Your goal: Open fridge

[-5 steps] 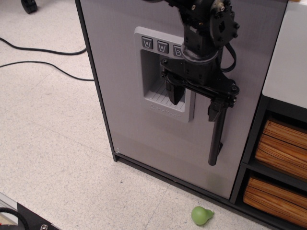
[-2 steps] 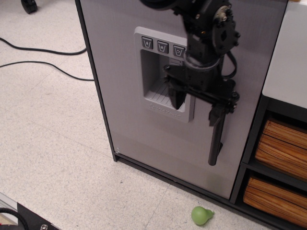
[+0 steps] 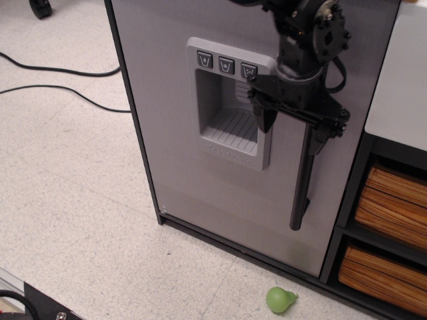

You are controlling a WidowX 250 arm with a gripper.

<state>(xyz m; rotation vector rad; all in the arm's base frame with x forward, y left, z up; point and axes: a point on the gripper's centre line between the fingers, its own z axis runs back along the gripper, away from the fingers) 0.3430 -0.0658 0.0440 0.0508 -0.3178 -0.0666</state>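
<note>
I will next grab the fridge by the long black bar handle (image 3: pixel 301 190) with my gripper, to open its flat grey door (image 3: pixel 220 193).
The fridge (image 3: pixel 173 133) stands shut, with a flat grey door, a recessed three-button dispenser panel (image 3: pixel 227 107) and a long black bar handle (image 3: pixel 301 190) near its right edge. My black gripper (image 3: pixel 291 130) hangs in front of the door at the handle's upper end. It is open. One finger (image 3: pixel 263 120) is over the dispenser's right edge and the other (image 3: pixel 319 139) is just right of the handle, so the jaws stand on either side of the bar. The handle's top is hidden behind the gripper.
A black shelf unit with a white top (image 3: pixel 400 80) and brown wood-grain drawers (image 3: pixel 392 207) stands right of the fridge. A green pear-shaped object (image 3: pixel 280 300) lies on the floor in front. Black cables (image 3: pixel 60 71) run across the floor at left.
My gripper has moved up and to the right, from in front of the dispenser recess to the upper part of the handle. The door has not moved.
</note>
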